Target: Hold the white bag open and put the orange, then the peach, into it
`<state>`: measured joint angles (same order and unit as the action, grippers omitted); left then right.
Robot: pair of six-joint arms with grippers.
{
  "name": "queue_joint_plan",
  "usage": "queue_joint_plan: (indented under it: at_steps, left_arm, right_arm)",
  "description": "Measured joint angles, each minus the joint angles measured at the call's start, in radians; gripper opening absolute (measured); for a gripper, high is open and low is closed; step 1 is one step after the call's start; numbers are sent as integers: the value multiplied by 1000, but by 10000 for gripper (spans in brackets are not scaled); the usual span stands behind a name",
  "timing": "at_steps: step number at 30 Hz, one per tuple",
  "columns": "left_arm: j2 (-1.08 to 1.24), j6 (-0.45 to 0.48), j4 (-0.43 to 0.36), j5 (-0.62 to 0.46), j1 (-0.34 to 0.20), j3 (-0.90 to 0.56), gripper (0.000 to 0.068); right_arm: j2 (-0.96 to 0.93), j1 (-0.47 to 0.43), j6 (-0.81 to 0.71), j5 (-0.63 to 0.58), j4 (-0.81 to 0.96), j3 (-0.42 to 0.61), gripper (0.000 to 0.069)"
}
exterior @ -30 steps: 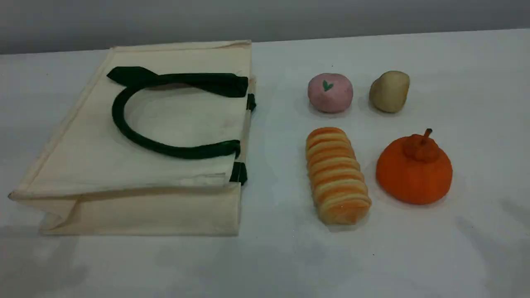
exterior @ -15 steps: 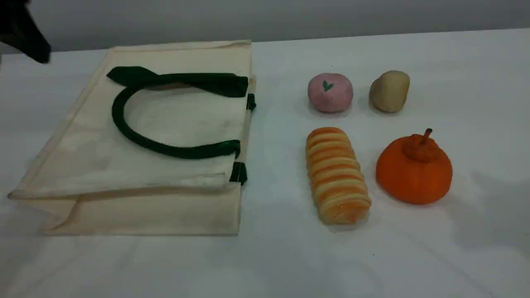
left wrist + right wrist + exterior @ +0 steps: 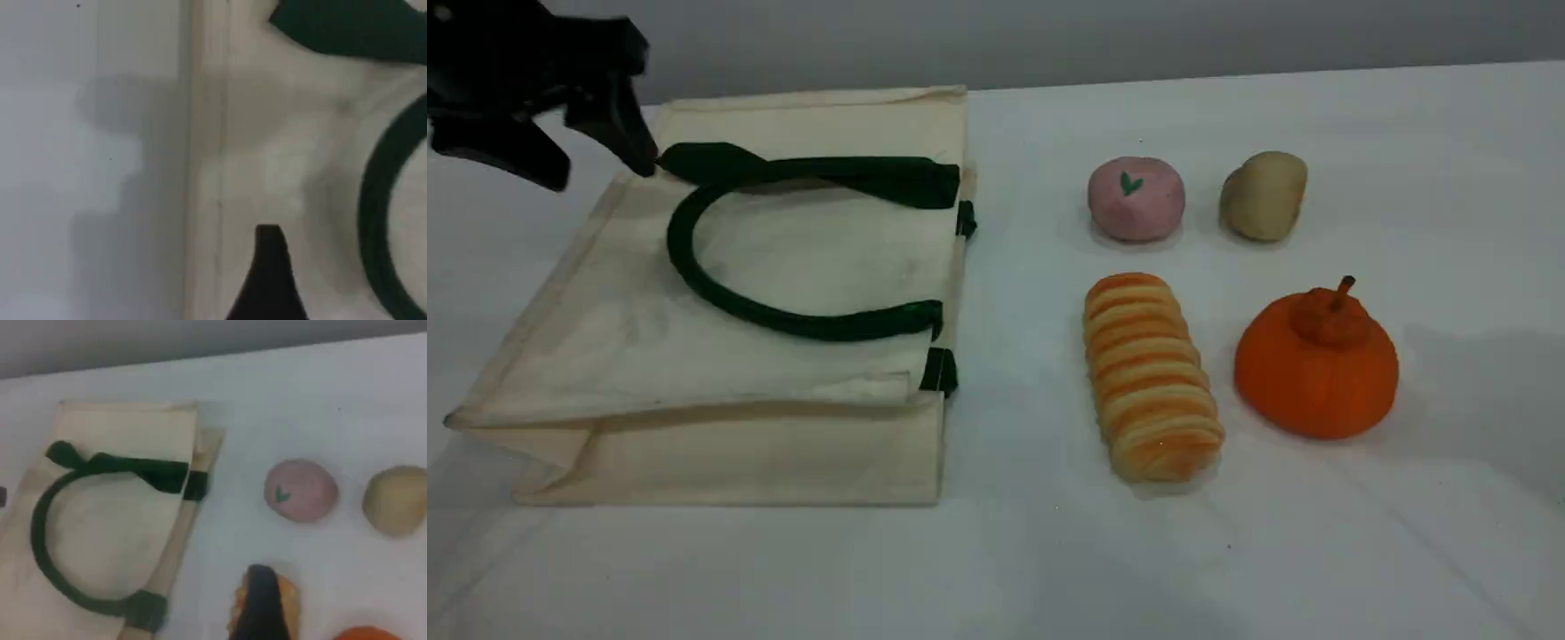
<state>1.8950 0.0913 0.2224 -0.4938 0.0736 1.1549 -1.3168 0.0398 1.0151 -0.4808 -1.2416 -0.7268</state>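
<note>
I will next grip the looped green handle of the bag with my left gripper to hold the bag open, since the bag's cloth [image 3: 630, 331] lies flat on the tabletop.
The white bag [image 3: 720, 267] lies flat on the left of the table, its dark green handle [image 3: 783, 322] looped on top. My left gripper [image 3: 600, 169] hangs open over the bag's far left corner, holding nothing. In the left wrist view its fingertip [image 3: 270, 267] is above the bag [image 3: 267, 133] near its edge. The orange [image 3: 1316, 373] sits at the right front and the peach [image 3: 1136, 200] behind it to the left. My right gripper is out of the scene view. Its fingertip [image 3: 260, 603] hovers high above the bread roll, holding nothing.
An orange-striped bread roll [image 3: 1152, 378] lies between the bag and the orange. A beige potato-like lump [image 3: 1263, 196] sits to the right of the peach. The white table [image 3: 1049, 551] stretches bare along the front.
My left gripper has come into the scene view from the top left and moved right, down to the bag's far corner. The bag and the foods have not moved.
</note>
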Motion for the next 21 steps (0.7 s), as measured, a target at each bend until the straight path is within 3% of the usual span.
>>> queue_joint_plan:
  at_steps: [8,21]
  left_arm:
    - [113,44,-8,10,68,64,506]
    - [270,26,19,56,89,106,506]
  right_arm:
    - [-15,0,14,17,1,-1,515]
    - [-14,0,15,19,3,-1,515]
